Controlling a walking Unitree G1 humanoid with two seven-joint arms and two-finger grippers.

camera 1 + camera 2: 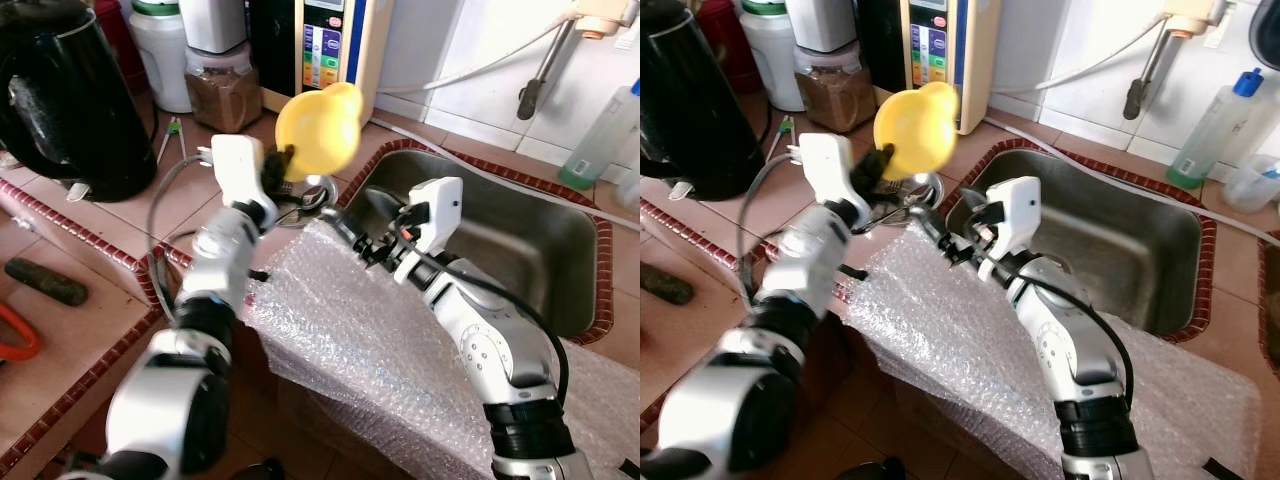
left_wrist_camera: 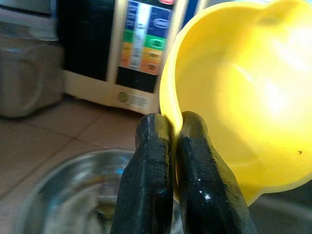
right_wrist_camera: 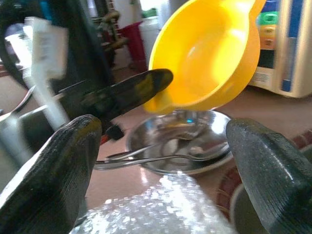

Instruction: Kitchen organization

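Note:
Next, my right gripper grabs the yellow bowl by the opposite rim (image 1: 350, 150), since my left gripper already covers one edge of the bowl.
My left gripper (image 1: 284, 160) is shut on the rim of a yellow plastic bowl (image 1: 318, 128) and holds it tilted in the air. In the left wrist view both black fingers (image 2: 153, 161) pinch the yellow bowl's (image 2: 243, 97) edge. Right below it a steel bowl (image 1: 318, 193) with spoons in it rests on the tiled counter by the sink's corner. My right gripper (image 1: 345, 225) stands open over the bubble wrap and points at the steel bowl (image 3: 175, 146), with the yellow bowl (image 3: 204, 53) hanging just above and nothing between its fingers.
A sheet of bubble wrap (image 1: 370, 340) covers the counter in front. The steel sink (image 1: 520, 240) lies to the right, with a bottle (image 1: 600, 130) behind it. A black kettle (image 1: 70, 100), a jar of brown powder (image 1: 222, 90) and a microwave oven (image 1: 320, 45) stand at the back.

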